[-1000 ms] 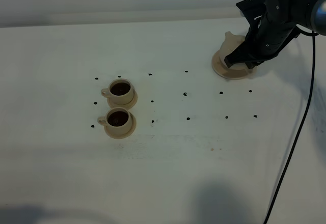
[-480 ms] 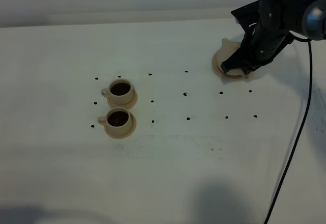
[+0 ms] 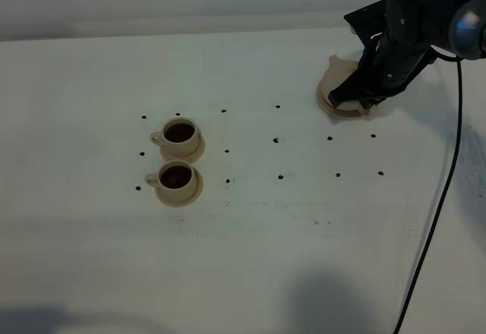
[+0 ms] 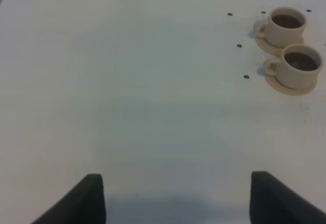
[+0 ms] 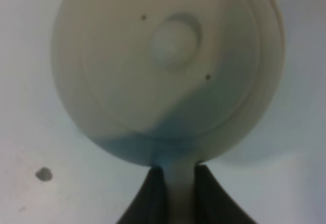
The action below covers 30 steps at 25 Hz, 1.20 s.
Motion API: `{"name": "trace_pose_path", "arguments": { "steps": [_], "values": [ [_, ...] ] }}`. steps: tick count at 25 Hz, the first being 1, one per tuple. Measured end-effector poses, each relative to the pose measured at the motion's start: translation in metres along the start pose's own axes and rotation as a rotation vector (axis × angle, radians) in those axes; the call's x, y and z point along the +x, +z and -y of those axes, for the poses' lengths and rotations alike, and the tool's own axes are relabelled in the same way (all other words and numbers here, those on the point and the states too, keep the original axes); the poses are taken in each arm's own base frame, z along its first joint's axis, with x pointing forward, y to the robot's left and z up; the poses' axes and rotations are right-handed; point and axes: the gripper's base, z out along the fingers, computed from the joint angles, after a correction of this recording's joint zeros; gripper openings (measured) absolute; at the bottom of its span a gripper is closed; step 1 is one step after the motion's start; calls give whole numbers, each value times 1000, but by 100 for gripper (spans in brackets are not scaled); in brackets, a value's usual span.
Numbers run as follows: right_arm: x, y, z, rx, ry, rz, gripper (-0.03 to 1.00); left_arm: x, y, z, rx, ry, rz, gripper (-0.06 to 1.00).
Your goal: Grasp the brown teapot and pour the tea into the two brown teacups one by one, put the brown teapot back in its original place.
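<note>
The teapot's base is inside the rim of the saucer disc, so the teapot would stand there, and my right gripper needs to let go of it.
The brown teapot (image 3: 339, 74) is at the back right, over the wide saucer disc (image 3: 332, 106), its original place; I cannot tell whether it rests on the disc. My right gripper (image 3: 366, 93) is shut on the teapot's loop handle. The right wrist view looks down on the teapot's lid and knob (image 5: 173, 40), with the gripper (image 5: 176, 186) clamped on the handle. The two brown teacups (image 3: 181, 133) (image 3: 177, 177) stand on their small saucers left of centre, both holding dark tea. They also show in the left wrist view (image 4: 288, 23) (image 4: 300, 64). My left gripper (image 4: 175, 198) is open and empty, well apart from the cups.
Small black dots (image 3: 276, 140) mark the white table (image 3: 250, 235) in a grid between the cups and the teapot. The right arm's black cable (image 3: 444, 190) hangs down along the right side.
My right gripper and the teapot lowered slightly over the wide saucer disc, then held still. The cups and left gripper have not moved.
</note>
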Motion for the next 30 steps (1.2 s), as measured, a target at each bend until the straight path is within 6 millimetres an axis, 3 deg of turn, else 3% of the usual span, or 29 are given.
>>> {"name": "trace_pose_path", "arguments": {
  "steps": [6,13,16,23,30],
  "values": [
    [0,2,0,4,-3,-4,15,0,0,0,0,0,0,57],
    [-1,1,1,9,32,5,55,0,0,0,0,0,0,57],
    [-2,1,1,10,43,11,66,0,0,0,0,0,0,57],
    [-2,-6,-1,9,49,11,66,0,0,0,0,0,0,57],
    [-15,-50,-5,11,58,90,61,0,0,0,0,0,0,57]
  ]
}}
